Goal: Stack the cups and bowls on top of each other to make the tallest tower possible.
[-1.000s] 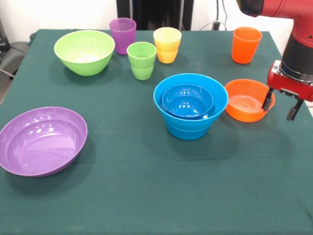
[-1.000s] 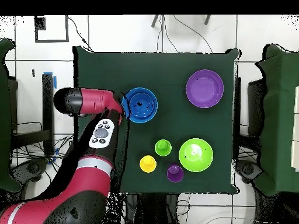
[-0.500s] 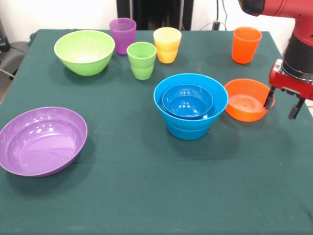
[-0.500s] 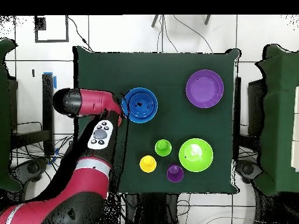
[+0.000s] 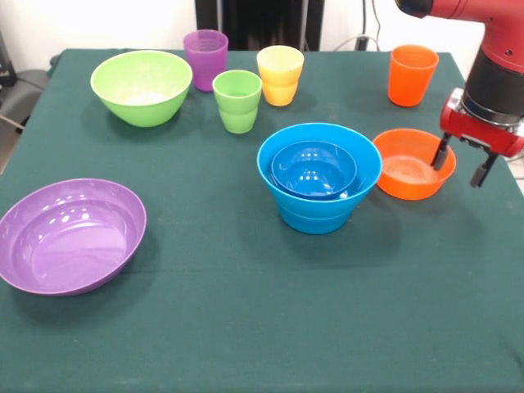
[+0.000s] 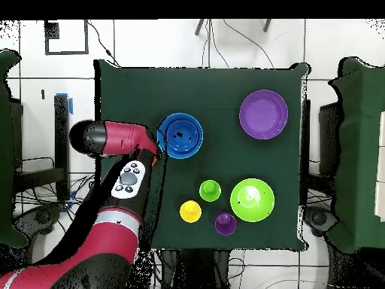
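My gripper will take hold of the small orange bowl [image 5: 405, 168] by its rim next, so that it can stack the bowl onto the blue bowls.
My gripper [image 5: 457, 174] hangs open at the right side of the small orange bowl [image 5: 405, 168]. One finger [image 5: 442, 155] is at the bowl's right rim and the other is outside it; nothing is held. Just left of it the large light blue bowl [image 5: 319, 205] holds the small dark blue bowl [image 5: 313, 168], a low pile also seen from overhead [image 6: 181, 135]. At the far side stand the purple cup [image 5: 205, 57], green cup [image 5: 237, 100], yellow cup [image 5: 280, 74] and orange cup [image 5: 412, 74]. In the overhead view my arm [image 6: 124, 139] hides the gripper and the orange pieces.
A lime green bowl [image 5: 142, 86] sits far left, and a large purple bowl [image 5: 70, 235] lies near left. The green tablecloth [image 5: 270, 327] ends close to the right of my gripper. Chairs and cables ring the table in the overhead view.
My gripper has shifted a little left and toward the far side, so one finger now stands at the orange bowl's rim. The orange bowl has been nudged slightly left and toward the far side; the other bowls and cups have not moved.
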